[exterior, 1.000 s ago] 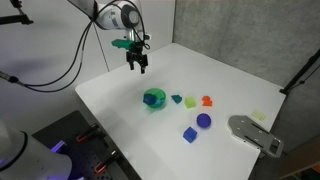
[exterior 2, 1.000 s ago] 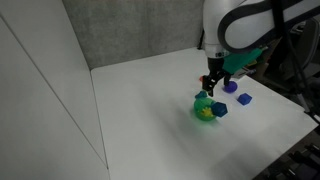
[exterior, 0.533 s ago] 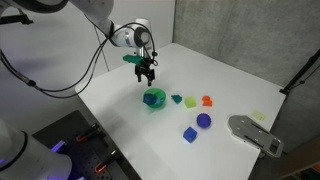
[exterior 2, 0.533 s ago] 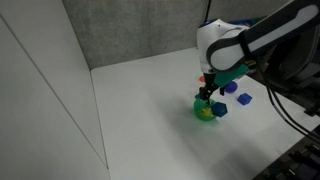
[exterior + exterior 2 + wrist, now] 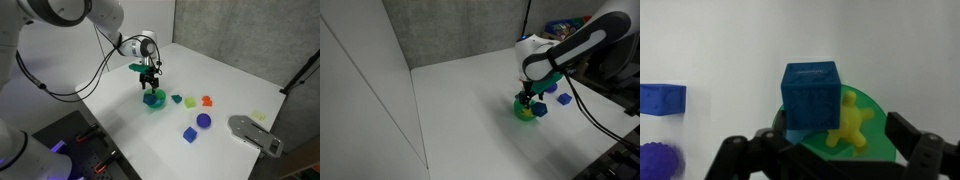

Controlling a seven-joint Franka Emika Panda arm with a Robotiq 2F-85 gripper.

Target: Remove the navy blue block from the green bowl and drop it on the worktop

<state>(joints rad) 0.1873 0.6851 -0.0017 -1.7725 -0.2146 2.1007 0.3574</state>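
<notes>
My fingers stop short at the navy blue block's point(image 5: 150, 99) point(image 5: 811, 97) edge, so it is too early to close. My gripper should move about 2 cm down and about 2 cm back toward my base next, before closing on the block.
The green bowl point(image 5: 872, 150) holds the navy blue block point(image 5: 810, 95) on its left side and a yellow star-shaped toy point(image 5: 848, 125) beside the block. My gripper point(image 5: 825, 152) is open, with its fingers above the bowl, and touches neither bowl nor block. In both exterior views the gripper point(image 5: 150, 84) point(image 5: 527, 97) hangs just above the bowl point(image 5: 158, 103) point(image 5: 523, 113) on the white worktop point(image 5: 120, 110).
A royal-blue cube point(image 5: 660, 97) point(image 5: 189, 133) and a blue-violet ball point(image 5: 654, 160) point(image 5: 203, 121) lie to one side of the bowl. Small teal, yellow-green and orange pieces point(image 5: 190, 102) lie in a row beside it. A grey device point(image 5: 255, 134) sits at the worktop's edge.
My gripper has moved mainly down, and a little sideways, to just over the green bowl. The objects have not moved.
</notes>
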